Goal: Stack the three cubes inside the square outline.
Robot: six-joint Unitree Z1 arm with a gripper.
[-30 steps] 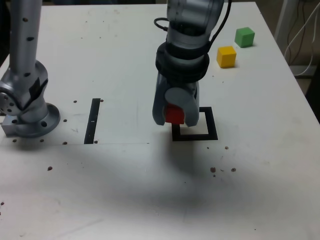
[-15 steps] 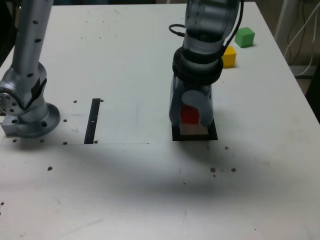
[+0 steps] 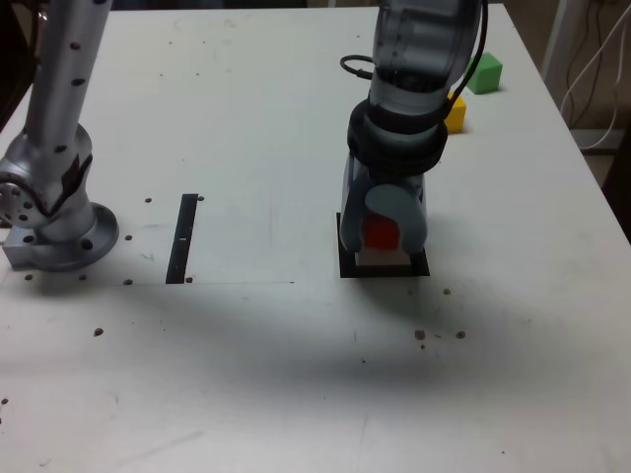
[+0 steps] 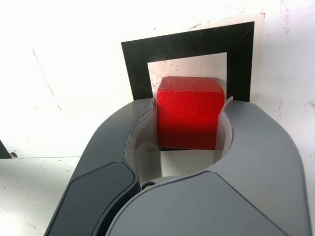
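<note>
My gripper is ready to let go of the red cube, because the cube's lower edge is low inside the black square outline in the wrist view.
My gripper (image 3: pixel 383 235) (image 4: pixel 189 118) is shut on the red cube (image 3: pixel 382 234) (image 4: pixel 189 113) and holds it low over the square outline (image 3: pixel 346 266) (image 4: pixel 135 59), within the pale centre. Whether the cube touches the table I cannot tell. The yellow cube (image 3: pixel 455 110) lies at the far right in the exterior view, partly behind my arm. Beyond it, near the table's far right corner, is the green cube (image 3: pixel 484 71).
The arm's base (image 3: pixel 57 222) stands at the exterior view's left. A narrow black strip (image 3: pixel 183 237) lies on the white table (image 3: pixel 246 118) between the base and the outline. Dark specks dot the near part of the table. Cables hang past the table's right edge.
My gripper has carried the red cube towards the exterior view's right, from beside the outline's left edge to over its centre, and has come lower. The yellow cube is now partly hidden.
</note>
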